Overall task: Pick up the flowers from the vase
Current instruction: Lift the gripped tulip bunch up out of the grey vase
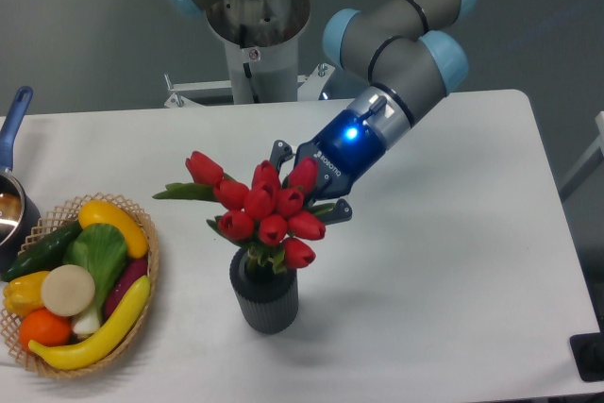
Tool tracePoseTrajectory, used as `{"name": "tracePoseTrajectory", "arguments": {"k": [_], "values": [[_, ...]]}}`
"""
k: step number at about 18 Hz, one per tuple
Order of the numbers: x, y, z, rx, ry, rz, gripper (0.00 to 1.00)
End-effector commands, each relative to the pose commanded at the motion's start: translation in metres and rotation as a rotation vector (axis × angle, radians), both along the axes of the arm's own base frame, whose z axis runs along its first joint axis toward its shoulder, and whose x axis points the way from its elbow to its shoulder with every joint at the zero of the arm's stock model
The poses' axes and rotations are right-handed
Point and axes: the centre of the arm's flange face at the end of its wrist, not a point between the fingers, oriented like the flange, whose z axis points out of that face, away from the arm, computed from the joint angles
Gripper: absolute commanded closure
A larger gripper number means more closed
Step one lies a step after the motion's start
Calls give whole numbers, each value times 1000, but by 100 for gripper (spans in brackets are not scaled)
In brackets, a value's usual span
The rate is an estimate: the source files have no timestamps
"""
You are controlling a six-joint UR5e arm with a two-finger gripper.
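My gripper already holds the bunch of red tulips (260, 203). Next, it will lift the flowers out of the dark grey vase (267, 301).
The flowers (260, 203), a bunch of red tulips with green leaves, stand in the small dark grey ribbed vase (267, 301) at the middle of the white table. My gripper (308, 181) reaches down from the upper right and sits right behind the buds. Its jaws hold the bunch, with one finger (278, 152) showing above the bunch and the other finger (340, 211) at the bunch's right side. The fingertips are partly hidden by the buds. The stems remain inside the vase.
A wicker basket (151, 254) with fruit and vegetables sits at the front left. A pot with a blue handle (17, 109) is at the left edge. The arm's base (255, 35) stands behind the table.
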Motion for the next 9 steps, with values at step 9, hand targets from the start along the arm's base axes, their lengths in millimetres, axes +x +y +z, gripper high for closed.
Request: {"name": "tracePoseTrajectory", "arguments": {"k": [9], "values": [[-13,-23,44,14,17,60,80]]}}
